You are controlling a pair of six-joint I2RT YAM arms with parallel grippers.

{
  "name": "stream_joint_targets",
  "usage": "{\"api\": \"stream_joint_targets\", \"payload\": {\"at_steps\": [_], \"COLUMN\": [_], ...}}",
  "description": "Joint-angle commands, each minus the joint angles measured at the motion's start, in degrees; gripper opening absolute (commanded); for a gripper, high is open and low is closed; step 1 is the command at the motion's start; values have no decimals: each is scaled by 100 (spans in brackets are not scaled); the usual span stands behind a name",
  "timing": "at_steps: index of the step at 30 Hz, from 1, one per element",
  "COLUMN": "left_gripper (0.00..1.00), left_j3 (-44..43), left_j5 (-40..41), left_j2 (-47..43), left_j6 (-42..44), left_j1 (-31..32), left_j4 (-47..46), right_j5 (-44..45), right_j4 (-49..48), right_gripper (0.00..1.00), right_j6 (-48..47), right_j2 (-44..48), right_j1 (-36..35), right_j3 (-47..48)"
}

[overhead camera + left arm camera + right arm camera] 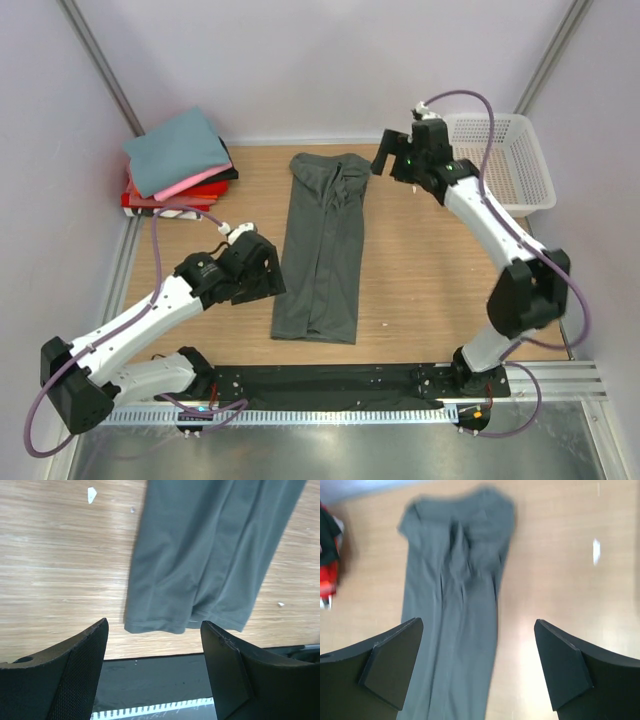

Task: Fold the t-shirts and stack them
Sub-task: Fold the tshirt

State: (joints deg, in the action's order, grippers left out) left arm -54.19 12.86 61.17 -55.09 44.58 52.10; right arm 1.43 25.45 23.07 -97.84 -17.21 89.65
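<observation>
My right gripper grabs the dark grey-green t-shirt by the near hem's outer corner next, to fold the t-shirt's near end over lengthwise.
A dark grey-green t-shirt (323,245) lies folded into a long narrow strip down the middle of the wooden table; it also shows in the left wrist view (205,550) and the right wrist view (455,590). A stack of folded t-shirts (178,160), teal-blue on top with pink, black and red below, sits at the far left corner. My left gripper (268,272) is open and empty just left of the strip's near half. My right gripper (385,155) is open and empty above the table to the right of the strip's far end.
A white plastic lattice basket (505,160) stands at the far right, behind the right arm. White walls close in the table on three sides. A black mat (330,385) and metal rail run along the near edge by the arm bases.
</observation>
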Motion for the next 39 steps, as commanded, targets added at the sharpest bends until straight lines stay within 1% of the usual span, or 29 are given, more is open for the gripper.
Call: {"api": "stream_joint_targets", "payload": {"at_steps": [1,2,3,4,5,6,7,8,9,10,11,12,13,14,15,17,18,19,21,23,24,26,30,35,37,38,39], "left_gripper": [76,76,75,75,75,74,74,74,74,74,74,74,74,74,74,74,74,74,73,73,73,72,72,70,69,68,68], "left_j3": [233,373,444,514,576,698,761,813,944,1007,1077,1208,1296,1367,1420,1605,1666,1736,1807,1860,1886,1947,2009,2202,2273,2282,2299], "left_j5": [103,33,-20,-47,-91,-100,-117,-126,-135,-135,-144,-161,-153,-179,-240,-293,-328,-380,-433,-460,-451,-469,-521,-680,-741,-759,-811], "left_j2": [-87,-70,-52,-52,-44,-26,-17,-17,-26,-52,-61,-70,-105,-105,-105,-70,-52,0,53,88,88,36,-78,-158,-166,-166,-166], "left_j6": [34,42,51,51,51,51,42,34,42,34,33,25,-10,-28,-45,-81,-72,-81,-81,-46,-46,-54,-89,-204,-239,-239,-248], "left_j1": [-116,-151,-186,-204,-221,-239,-248,-256,-265,-274,-283,-283,-292,-318,-335,-379,-406,-423,-467,-485,-494,-511,-529,-529,-529,-538,-529], "left_j4": [-374,-437,-498,-620,-674,-709,-788,-832,-876,-972,-1025,-1078,-1192,-1254,-1368,-1483,-1527,-1605,-1641,-1650,-1650,-1650,-1633,-1729,-1738,-1747,-1747], "right_j5": [77,77,24,-72,-64,-255,-388,-424,-459,-442,-407,-372,-346,-180,-109,190,200,217,426,568,673,727,858,903,912,938,938], "right_j4": [399,399,425,408,390,251,137,31,-144,-215,-312,-374,-418,-366,-322,-435,-558,-681,-744,-735,-752,-883,-928,-1183,-1174,-1165,-1165], "right_gripper": [100,100,100,100,100,99,98,97,93,91,89,85,84,84,80,76,70,68,66,64,61,57,50,47,42,36,33], "right_j6": [601,881,1005,1172,1391,1793,2050,2287,2733,2947,3132,3455,3580,3695,3757,3977,4055,4169,4258,4398,4443,4539,4715,4847,4865,4865,4865], "right_j2": [1034,1274,1485,1766,2247,2548,2803,3267,3463,3630,3936,4053,4149,4246,4273,4282,4221,4169,3880,3668,3580,3195,2938,2815,2788,2779,2788], "right_j1": [-247,-326,-501,-607,-738,-844,-1150,-1292,-1433,-1765,-1925,-2118,-2276,-2600,-2725,-3032,-3121,-3235,-3559,-3736,-3885,-4087,-4308,-4475,-4510,-4536,-4554], "right_j3": [-1692,-2044,-2691,-3020,-3363,-4036,-4373,-4673,-5189,-5412,-5597,-5886,-5984,-6037,-6073,-6125,-6213,-6222,-6135,-6065,-6056,-6038,-6011,-6135,-6143,-6161,-6196]}}
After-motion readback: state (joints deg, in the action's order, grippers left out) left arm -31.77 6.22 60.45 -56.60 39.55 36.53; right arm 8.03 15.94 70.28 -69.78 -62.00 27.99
